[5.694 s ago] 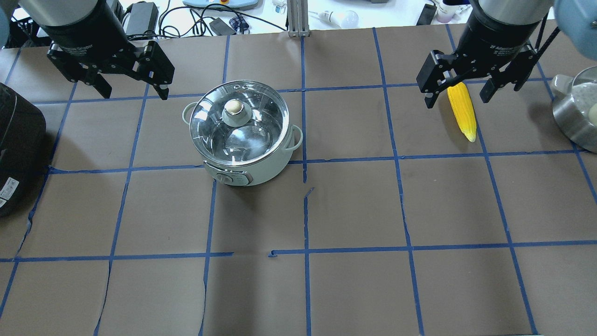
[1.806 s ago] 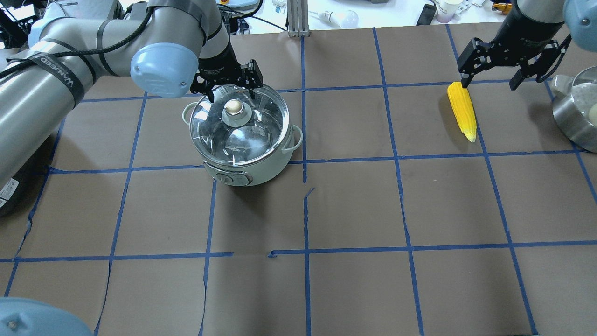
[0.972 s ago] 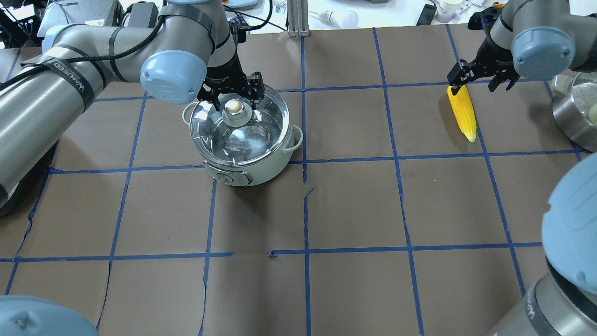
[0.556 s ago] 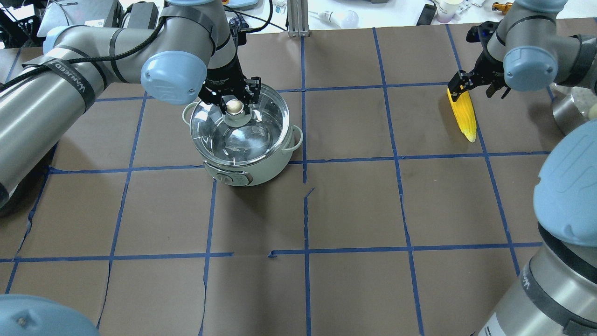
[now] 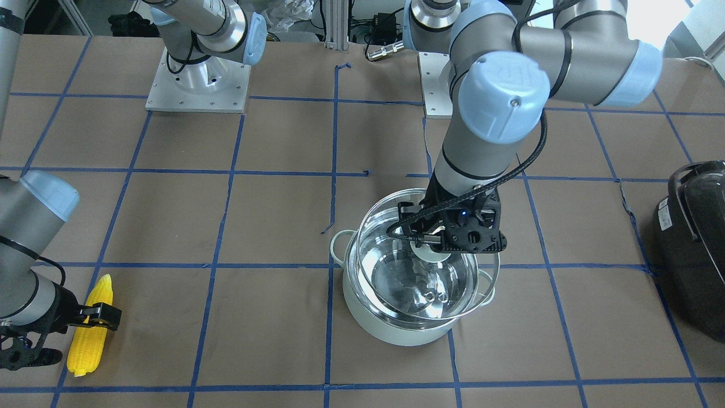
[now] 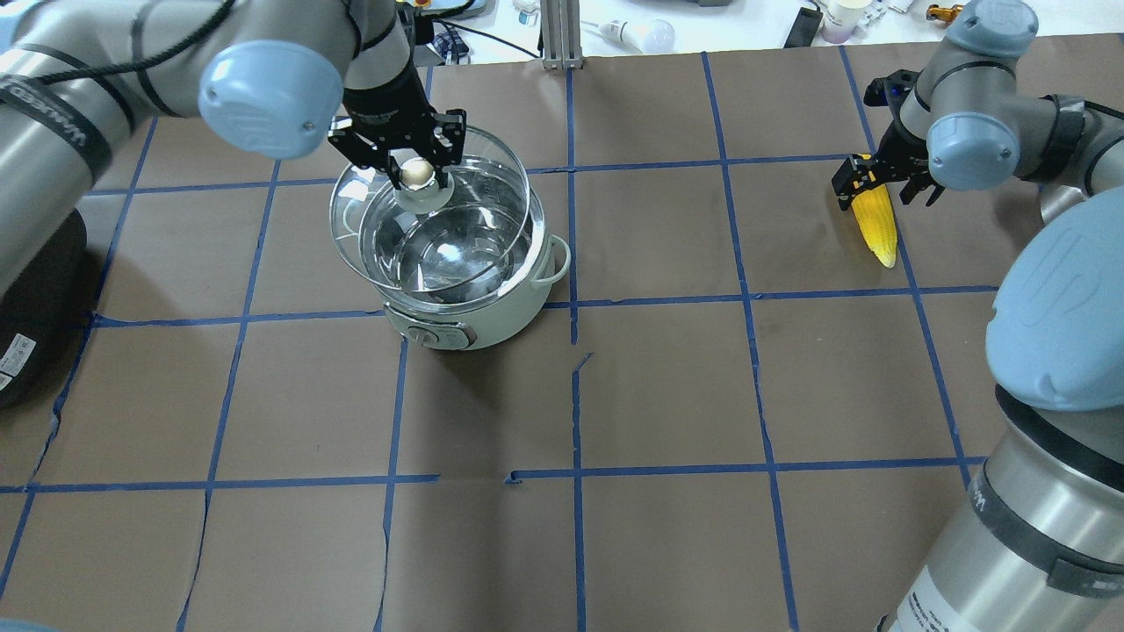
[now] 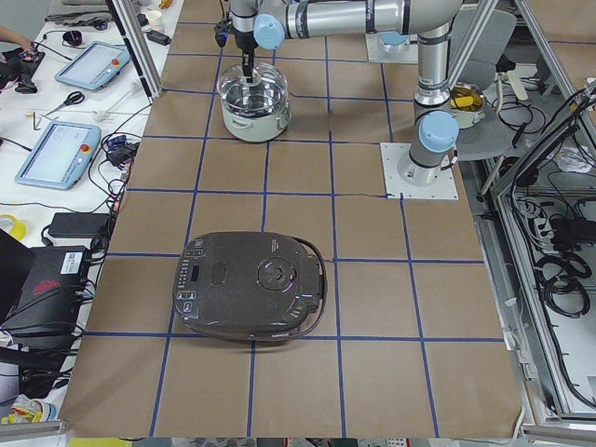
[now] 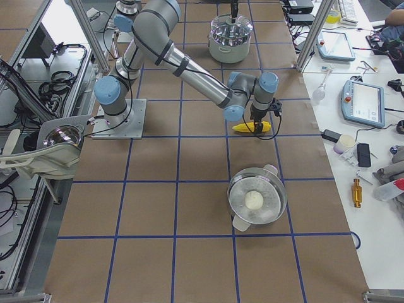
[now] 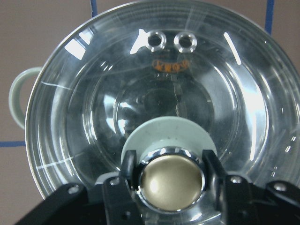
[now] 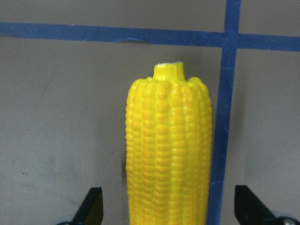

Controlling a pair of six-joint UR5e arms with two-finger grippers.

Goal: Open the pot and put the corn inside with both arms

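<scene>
I will next grip the corn (image 5: pixel 85 353) around its middle with my right gripper, so that the corn can go inside the pot (image 5: pixel 408 292).
The mint-green pot (image 6: pixel 492 307) stands left of centre on the table and also shows in the front view (image 5: pixel 396 331). My left gripper (image 6: pixel 417 171) is shut on the gold knob (image 9: pixel 171 178) of the glass lid (image 6: pixel 351 219). It holds the lid raised and shifted off the pot toward the far left, so the steel inside shows. The yellow corn (image 6: pixel 876 224) lies flat at the far right. My right gripper (image 6: pixel 878 180) is open and straddles the corn's thick end (image 10: pixel 168 150), with a fingertip (image 10: pixel 91 206) apart from it on each side.
A black glossy appliance (image 6: pixel 26 290) sits at the table's left edge. A steel pot with a white ball inside (image 8: pixel 255 202) stands beyond the corn on the right. My right arm's elbow (image 6: pixel 1054 351) hangs over the right front of the table.
My left gripper has closed on the knob and lifted the lid up and toward the far left. My right gripper has come down around the corn's thick end.
</scene>
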